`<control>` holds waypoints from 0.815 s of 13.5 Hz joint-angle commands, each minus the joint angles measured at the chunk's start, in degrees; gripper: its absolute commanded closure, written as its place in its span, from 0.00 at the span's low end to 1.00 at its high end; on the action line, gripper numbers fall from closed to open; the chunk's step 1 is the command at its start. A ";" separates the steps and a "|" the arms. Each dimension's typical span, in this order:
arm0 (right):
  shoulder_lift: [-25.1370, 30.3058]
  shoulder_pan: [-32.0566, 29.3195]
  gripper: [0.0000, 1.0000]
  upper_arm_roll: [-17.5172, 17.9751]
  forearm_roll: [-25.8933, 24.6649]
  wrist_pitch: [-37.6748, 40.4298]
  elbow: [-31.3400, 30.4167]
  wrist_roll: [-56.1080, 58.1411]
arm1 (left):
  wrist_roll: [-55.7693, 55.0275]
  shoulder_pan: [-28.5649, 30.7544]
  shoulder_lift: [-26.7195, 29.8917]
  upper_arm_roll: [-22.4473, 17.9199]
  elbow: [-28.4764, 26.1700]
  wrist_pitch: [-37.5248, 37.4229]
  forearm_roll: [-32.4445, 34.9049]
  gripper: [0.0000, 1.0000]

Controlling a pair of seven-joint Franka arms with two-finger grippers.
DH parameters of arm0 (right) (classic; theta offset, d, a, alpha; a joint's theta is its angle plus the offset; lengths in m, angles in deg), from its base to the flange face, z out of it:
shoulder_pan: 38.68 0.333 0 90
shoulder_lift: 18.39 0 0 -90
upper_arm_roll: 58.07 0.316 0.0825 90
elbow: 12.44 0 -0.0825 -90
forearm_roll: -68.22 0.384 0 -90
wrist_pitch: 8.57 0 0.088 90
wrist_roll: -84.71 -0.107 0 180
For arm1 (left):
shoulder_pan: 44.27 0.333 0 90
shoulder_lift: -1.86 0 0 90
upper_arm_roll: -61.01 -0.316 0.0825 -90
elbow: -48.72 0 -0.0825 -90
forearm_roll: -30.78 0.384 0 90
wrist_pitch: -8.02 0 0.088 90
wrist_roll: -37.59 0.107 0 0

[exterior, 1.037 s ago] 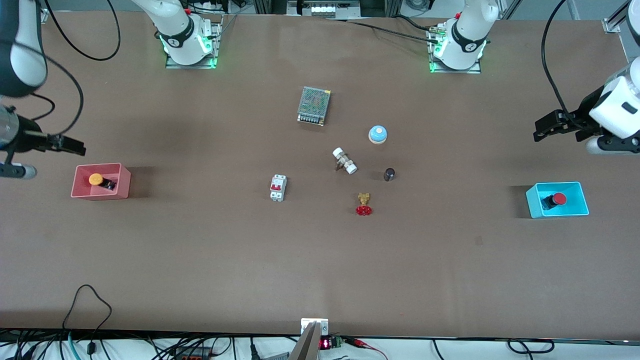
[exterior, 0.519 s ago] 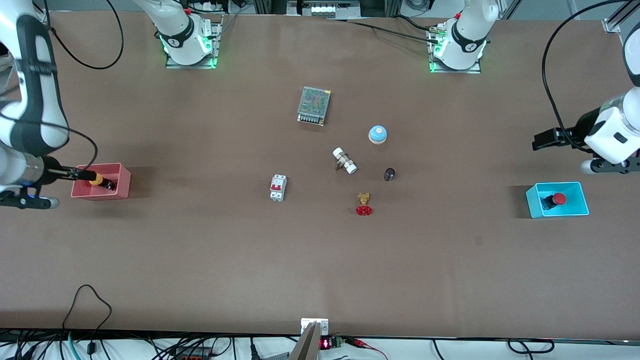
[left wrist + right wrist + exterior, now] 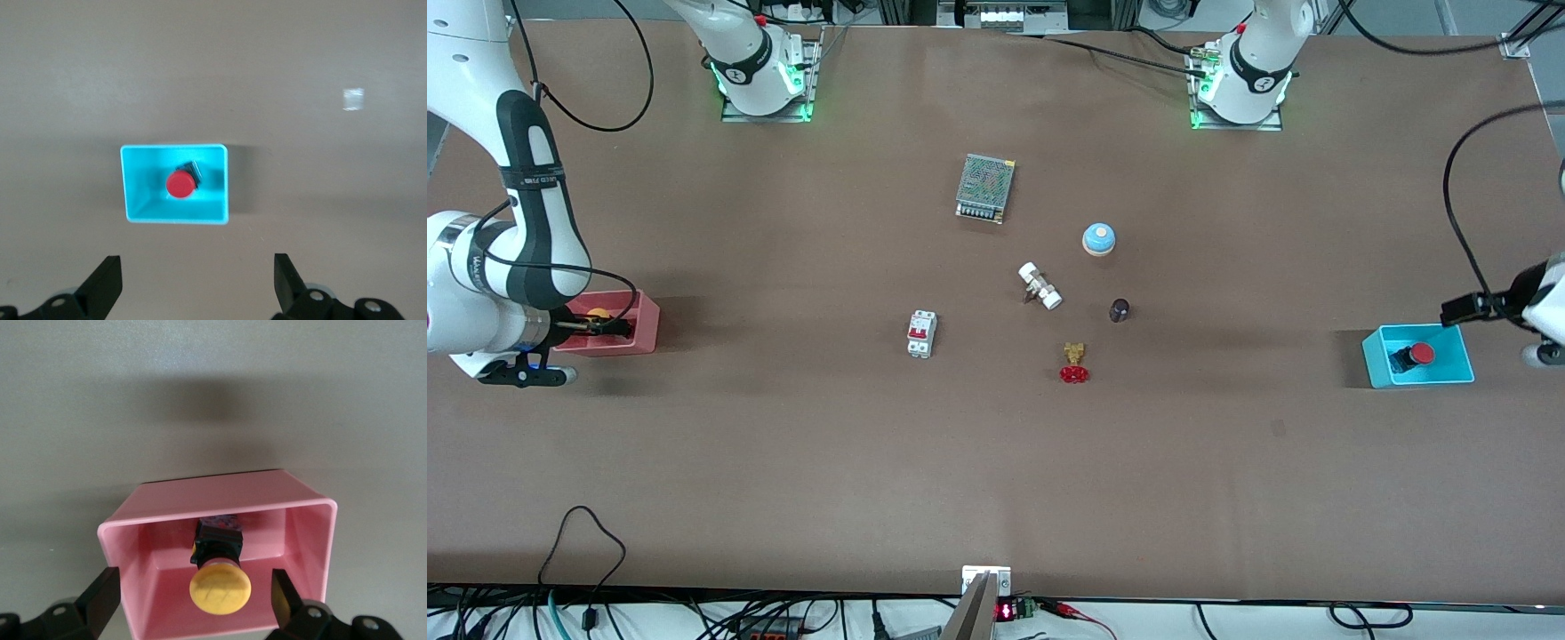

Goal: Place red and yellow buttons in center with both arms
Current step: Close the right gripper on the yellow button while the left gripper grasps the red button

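Note:
My right gripper needs to go lower first and then close on the yellow button in the pink bin. It isn't ready to close yet, because its fingers are above the button.
The yellow button lies in a pink bin at the right arm's end of the table. My right gripper is open just over that bin. In the right wrist view its fingers stand either side of the yellow cap without touching it. The red button lies in a cyan bin at the left arm's end. My left gripper is open and empty above that bin's rim. The left wrist view shows the red cap in the cyan bin, well below the fingers.
Mid-table lie a metal power supply, a blue-and-white bell, a white-ended fitting, a white and red breaker, a small dark cylinder and a red handwheel valve.
My right gripper has come down over the pink bin and the yellow button. My left gripper has moved down toward the cyan bin. The buttons have not moved.

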 commanded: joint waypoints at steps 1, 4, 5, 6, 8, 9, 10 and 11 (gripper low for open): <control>-0.53 -1.96 0.00 0.46 -0.03 -2.80 -1.27 3.89 | 1.10 1.89 -5.70 0.45 0.77 5.62 0.97 0.00; -0.53 -2.32 0.00 0.46 -0.03 -2.54 -2.06 4.52 | 1.10 2.69 -9.31 0.54 0.33 9.77 0.97 0.00; -0.53 -1.97 0.00 0.46 -0.03 -2.28 -2.24 4.52 | 1.19 3.65 -10.80 0.54 -0.01 12.65 1.32 0.00; -0.44 -1.97 0.00 0.46 -0.12 -2.10 -2.24 4.61 | 1.37 4.27 -11.95 0.54 -0.28 14.42 1.32 0.00; -0.53 -2.14 0.00 0.46 -0.12 -2.18 -2.33 5.31 | 2.42 5.06 -13.18 0.54 -0.37 14.96 1.23 0.00; -0.53 -2.14 0.00 0.46 -0.21 -2.19 -2.41 5.31 | 2.51 5.24 -13.62 0.54 -0.46 14.97 1.23 0.00; -0.62 -2.14 0.00 0.46 -0.12 -2.36 -2.68 5.31 | 2.51 5.33 -14.41 0.54 -0.37 15.05 1.32 0.00; -0.62 -2.23 0.00 0.46 -0.21 -2.45 -2.85 5.31 | 2.68 5.42 -14.85 0.54 -0.46 15.58 1.32 0.00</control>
